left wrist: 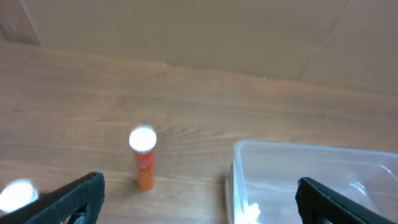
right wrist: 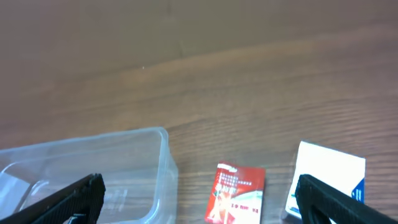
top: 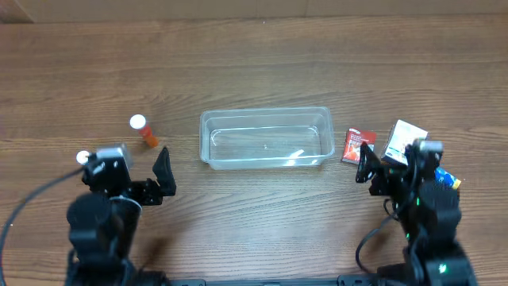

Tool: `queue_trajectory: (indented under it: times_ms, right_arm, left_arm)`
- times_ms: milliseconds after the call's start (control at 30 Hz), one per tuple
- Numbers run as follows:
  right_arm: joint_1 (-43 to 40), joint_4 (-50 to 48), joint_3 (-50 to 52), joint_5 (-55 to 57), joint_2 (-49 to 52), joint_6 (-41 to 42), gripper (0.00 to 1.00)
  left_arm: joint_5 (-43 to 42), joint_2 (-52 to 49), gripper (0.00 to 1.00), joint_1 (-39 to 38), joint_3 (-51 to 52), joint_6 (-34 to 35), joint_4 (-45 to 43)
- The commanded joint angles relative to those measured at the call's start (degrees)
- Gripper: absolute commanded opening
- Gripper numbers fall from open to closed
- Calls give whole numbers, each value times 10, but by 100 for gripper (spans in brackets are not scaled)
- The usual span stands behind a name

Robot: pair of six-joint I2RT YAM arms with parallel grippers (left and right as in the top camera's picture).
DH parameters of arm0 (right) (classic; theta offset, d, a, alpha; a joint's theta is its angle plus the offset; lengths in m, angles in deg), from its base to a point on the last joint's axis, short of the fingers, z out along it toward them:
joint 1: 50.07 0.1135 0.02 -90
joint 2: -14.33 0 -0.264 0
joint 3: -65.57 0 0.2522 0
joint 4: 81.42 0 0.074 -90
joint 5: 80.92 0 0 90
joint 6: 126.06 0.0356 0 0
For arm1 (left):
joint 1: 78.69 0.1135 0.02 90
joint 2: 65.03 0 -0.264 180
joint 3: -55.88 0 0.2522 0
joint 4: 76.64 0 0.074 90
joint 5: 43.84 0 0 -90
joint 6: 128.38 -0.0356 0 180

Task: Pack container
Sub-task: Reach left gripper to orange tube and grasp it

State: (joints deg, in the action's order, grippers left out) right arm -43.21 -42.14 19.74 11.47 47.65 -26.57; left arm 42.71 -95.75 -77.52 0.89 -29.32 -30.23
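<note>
I will grab the orange bottle next with my left gripper by its white-end with the cap (top: 139, 123), so its orange body stays free to enter the container (top: 266, 112).
The clear plastic container (top: 266, 112) lies empty at the table's middle. It also shows in the left wrist view (left wrist: 298, 148) and the right wrist view (right wrist: 93, 142). An orange bottle with a white cap (top: 144, 132) stands left of it, also in the left wrist view (left wrist: 143, 158). A red packet (top: 357, 146) and a white box (top: 405, 141) lie right of it, both in the right wrist view: packet (right wrist: 236, 193), box (right wrist: 326, 180). My left gripper (top: 159, 176) (left wrist: 205, 211) is open and empty, near the container's front left corner. My right gripper (top: 389, 167) (right wrist: 199, 208) is open and empty, just in front of the red packet.
A second white-capped thing (top: 82, 157) stands by my left arm, its cap at the left wrist view's lower left (left wrist: 15, 194). A blue and yellow item (top: 448, 180) lies beside my right arm. The wooden table stretches behind the container.
</note>
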Motion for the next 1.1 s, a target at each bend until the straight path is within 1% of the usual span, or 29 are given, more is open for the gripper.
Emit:
queue_trajectory:
  times_ms: [0,167,233,367,533,600,667,767,833,967,1067]
  right_arm:
    - [3,67,-125,-27,108,10,100]
    - [2,217,-270,-30,257,10,100]
    - [2,349,-355,-41,348,10,100]
    - [2,408,-379,-40,387,10,100]
    - [-7,386,-381,-31,387,10,100]
    - [-29,387,-381,-33,387,12,100]
    - [-56,387,-381,-52,387,13,100]
    - [-114,387,-381,-98,387,12,100]
    - [-137,387,-381,-119,387,12,100]
    - [-146,387,-381,-124,387,12,100]
    - [-146,387,-381,-124,387,12,100]
  left_arm:
    - [-4,-98,100,4,-131,-3,84]
    - [3,-239,100,4,-306,-38,267]
    - [15,-320,100,4,-414,-60,397]
    - [15,-370,100,4,-476,-61,478]
    - [40,-379,100,4,-478,-54,469]
    - [78,-391,100,11,-478,-24,457]
    - [78,-410,100,24,-478,-19,450]
    - [79,-467,100,50,-478,-18,439]
    - [79,-502,100,57,-478,-18,431]
    - [79,-580,100,57,-478,-18,404]
    - [78,-633,100,56,-478,-33,380]
